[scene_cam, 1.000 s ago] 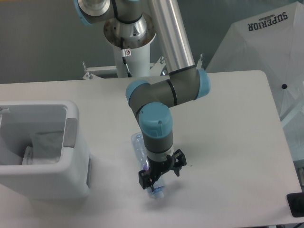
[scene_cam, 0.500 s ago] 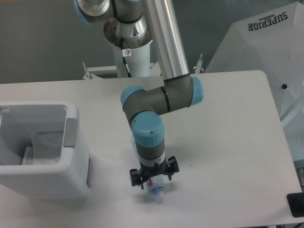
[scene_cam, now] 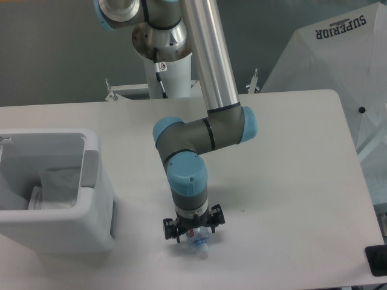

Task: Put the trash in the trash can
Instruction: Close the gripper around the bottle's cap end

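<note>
The clear plastic bottle needs to drop into the trash can, so my gripper will pick it up by its body (scene_cam: pixel 197 235) next.
The trash in reach is a small clear plastic bottle (scene_cam: pixel 199 247) lying on the white table near the front edge. Only its capped end shows, sticking out below the wrist, which hides the rest. My gripper (scene_cam: pixel 192 232) points straight down over the bottle with its black fingers spread wide on either side, open and not closed on it. The trash can (scene_cam: pixel 57 232), a pale grey-white bin with a darker grey panel, stands at the left edge. Crumpled clear plastic (scene_cam: pixel 57 186) lies inside it.
The arm's white base (scene_cam: pixel 166 75) stands at the table's back edge. A white canopy marked SUPERIOR (scene_cam: pixel 329 57) rises beyond the right side. A black object (scene_cam: pixel 377 261) sits at the front right corner.
The wrist has shifted left and lower over the bottle and turned, so the fingers now straddle it. The bottle's body, visible before behind the wrist, is now covered.
</note>
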You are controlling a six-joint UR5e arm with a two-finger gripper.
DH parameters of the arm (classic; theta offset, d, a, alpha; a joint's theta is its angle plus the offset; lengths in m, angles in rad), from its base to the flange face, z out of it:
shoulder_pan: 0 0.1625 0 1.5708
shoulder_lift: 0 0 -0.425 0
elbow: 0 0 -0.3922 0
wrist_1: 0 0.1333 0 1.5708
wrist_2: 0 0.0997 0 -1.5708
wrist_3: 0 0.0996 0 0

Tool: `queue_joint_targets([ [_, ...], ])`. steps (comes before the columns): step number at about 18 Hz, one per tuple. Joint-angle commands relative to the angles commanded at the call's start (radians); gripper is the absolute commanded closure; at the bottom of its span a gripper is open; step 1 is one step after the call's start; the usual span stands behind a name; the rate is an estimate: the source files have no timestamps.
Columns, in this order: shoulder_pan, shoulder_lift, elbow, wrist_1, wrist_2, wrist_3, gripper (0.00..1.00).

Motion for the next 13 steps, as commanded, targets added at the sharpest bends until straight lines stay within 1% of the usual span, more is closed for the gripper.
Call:
queue_joint_targets([
  [10,0.008,-0.009,0.006,0.002,0.006,0.000,0.07],
  [13,0.009,-0.008,0.008,0.000,0.003,0.000,0.11],
])
